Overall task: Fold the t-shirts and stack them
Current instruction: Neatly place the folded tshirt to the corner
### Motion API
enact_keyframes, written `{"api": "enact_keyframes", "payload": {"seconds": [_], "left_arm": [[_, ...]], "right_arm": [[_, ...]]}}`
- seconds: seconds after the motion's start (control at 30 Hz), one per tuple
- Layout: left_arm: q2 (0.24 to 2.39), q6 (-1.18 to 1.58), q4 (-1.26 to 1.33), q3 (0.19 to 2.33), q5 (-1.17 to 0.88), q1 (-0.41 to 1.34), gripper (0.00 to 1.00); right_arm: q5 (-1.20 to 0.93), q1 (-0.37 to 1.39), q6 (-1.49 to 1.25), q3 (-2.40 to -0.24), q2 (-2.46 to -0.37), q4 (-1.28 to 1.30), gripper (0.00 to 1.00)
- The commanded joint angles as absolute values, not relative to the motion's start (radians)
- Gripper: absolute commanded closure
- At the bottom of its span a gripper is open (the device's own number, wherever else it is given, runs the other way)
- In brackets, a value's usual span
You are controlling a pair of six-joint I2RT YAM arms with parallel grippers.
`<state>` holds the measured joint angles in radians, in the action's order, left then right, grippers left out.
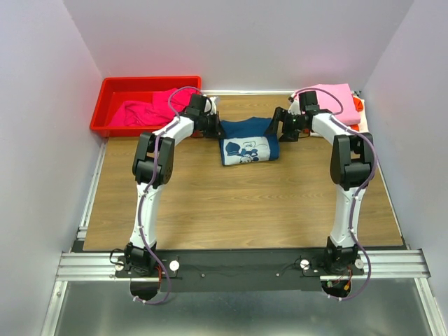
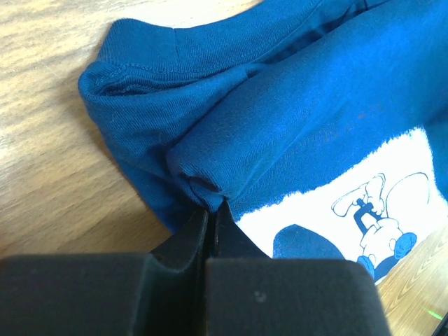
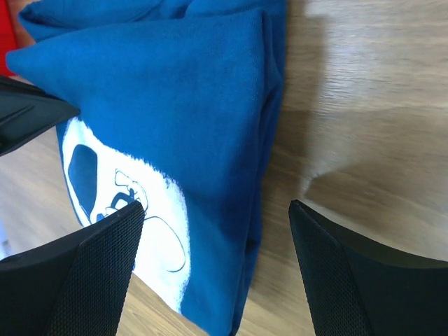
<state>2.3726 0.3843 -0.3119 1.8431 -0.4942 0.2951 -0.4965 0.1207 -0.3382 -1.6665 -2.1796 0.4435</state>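
The navy edge opposite my left gripper is the part my right gripper will grab, layers together, to stack the navy t-shirt still folded on the pink t-shirt.
A folded dark navy t-shirt with a white print lies on the wooden table at the back middle. My left gripper is at its left edge, shut on a pinch of navy cloth. My right gripper is open at the shirt's right edge, its fingers astride the folded edge with nothing held. A magenta t-shirt lies in the red bin. A light pink t-shirt tops a stack at the back right, with orange showing beneath.
The red plastic bin stands at the back left corner. White walls close in the table on three sides. Bare wood stretches between the shirt and the arm bases.
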Motion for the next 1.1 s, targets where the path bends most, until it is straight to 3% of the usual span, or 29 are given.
{"api": "enact_keyframes", "payload": {"seconds": [0.0, 0.33, 0.73, 0.83, 0.87, 0.93, 1.0, 1.07], "left_arm": [[2.379, 0.344, -0.396, 1.773, -0.436, 0.295, 1.0], [2.372, 0.328, -0.379, 1.715, -0.451, 0.288, 1.0], [2.362, 0.327, -0.338, 1.671, -0.495, 0.288, 1.0], [2.359, 0.325, -0.324, 1.661, -0.512, 0.288, 1.0], [2.358, 0.327, -0.319, 1.66, -0.521, 0.288, 1.0], [2.353, 0.328, -0.304, 1.66, -0.535, 0.288, 1.0], [2.339, 0.33, -0.282, 1.658, -0.548, 0.287, 1.0], [2.321, 0.333, -0.278, 1.661, -0.542, 0.287, 0.89]], "right_arm": [[-0.613, 0.103, -0.324, -1.648, -2.233, 0.4, 0.1], [-0.802, 0.089, -0.288, -1.646, -2.345, 0.387, 0.1], [-0.77, 0.186, -0.278, -1.667, -2.424, 0.388, 0.16], [-0.746, 0.187, -0.291, -1.692, -2.436, 0.388, 0.29], [-0.726, 0.189, -0.293, -1.698, -2.437, 0.388, 0.4], [-0.7, 0.189, -0.299, -1.712, -2.434, 0.388, 0.49], [-0.66, 0.187, -0.307, -1.733, -2.424, 0.391, 0.69], [-0.614, 0.189, -0.308, -1.749, -2.408, 0.391, 0.93]]}}
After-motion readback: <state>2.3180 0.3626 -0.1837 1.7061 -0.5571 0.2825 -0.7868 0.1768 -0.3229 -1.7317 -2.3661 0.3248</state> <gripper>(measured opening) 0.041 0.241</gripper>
